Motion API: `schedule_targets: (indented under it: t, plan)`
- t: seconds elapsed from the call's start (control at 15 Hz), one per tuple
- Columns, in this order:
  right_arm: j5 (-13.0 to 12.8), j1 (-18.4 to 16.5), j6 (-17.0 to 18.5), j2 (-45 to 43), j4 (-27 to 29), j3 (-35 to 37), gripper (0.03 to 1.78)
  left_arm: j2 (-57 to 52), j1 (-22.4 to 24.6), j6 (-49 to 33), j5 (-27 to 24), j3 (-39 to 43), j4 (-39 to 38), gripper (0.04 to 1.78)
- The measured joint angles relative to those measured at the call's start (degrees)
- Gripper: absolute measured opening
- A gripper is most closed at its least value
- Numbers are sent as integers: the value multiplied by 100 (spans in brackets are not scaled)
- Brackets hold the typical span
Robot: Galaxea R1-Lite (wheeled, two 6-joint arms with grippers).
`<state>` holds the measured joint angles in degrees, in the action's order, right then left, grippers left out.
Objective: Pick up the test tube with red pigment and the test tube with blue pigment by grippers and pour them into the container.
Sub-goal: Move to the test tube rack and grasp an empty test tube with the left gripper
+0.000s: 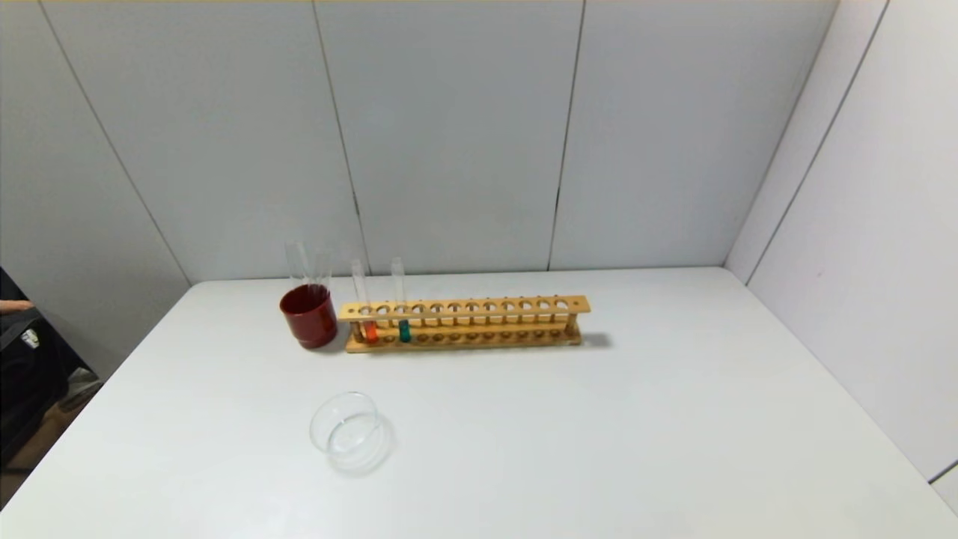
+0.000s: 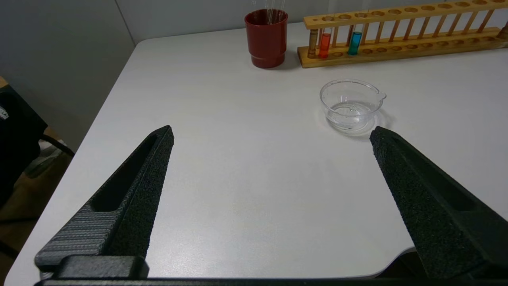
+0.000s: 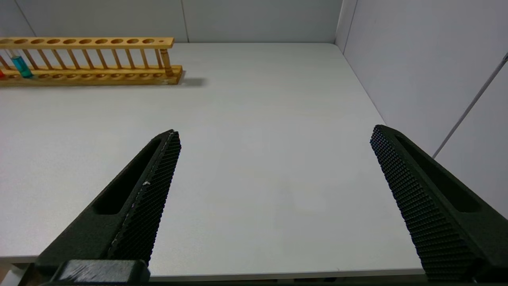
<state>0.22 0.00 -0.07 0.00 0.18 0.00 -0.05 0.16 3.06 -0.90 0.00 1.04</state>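
The robot's left gripper should grab the red test tube next by its clear upper end (image 1: 359,278), because the wooden rack closes around the lower half of the tube.
The test tube with red pigment (image 1: 370,329) stands upright at the left end of a wooden rack (image 1: 486,307); it also shows in the left wrist view (image 2: 324,43). The test tube with blue pigment (image 1: 404,329) stands two holes to its right, also in the left wrist view (image 2: 354,43) and the right wrist view (image 3: 20,65). The clear glass container (image 1: 348,433) sits in front of the rack's left end, also in the left wrist view (image 2: 351,105). My left gripper (image 2: 272,135) is open and empty over the table's near left edge. My right gripper (image 3: 276,135) is open and empty over the near right edge. Neither arm shows in the head view.
A dark red cup (image 1: 308,314) holding plain clear tubes stands just left of the rack. The white table (image 1: 599,434) is bare to the right of the rack. Grey walls close the back and right sides. Dark objects lie off the table's left edge.
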Motion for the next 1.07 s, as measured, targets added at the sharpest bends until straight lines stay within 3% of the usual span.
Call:
schedule_targets:
  t: [0.6,0.87,1.07]
  plan:
    - [2,0,0,0,-2,0,175,0,-16,173,-91,-49,4,175]
    - [2,0,0,0,-2,0,175,219,-18,151,-168,-1295,624,175]
    - [2,0,0,0,0,0,175,1186,-21,0,-311,-2693,1120,175]
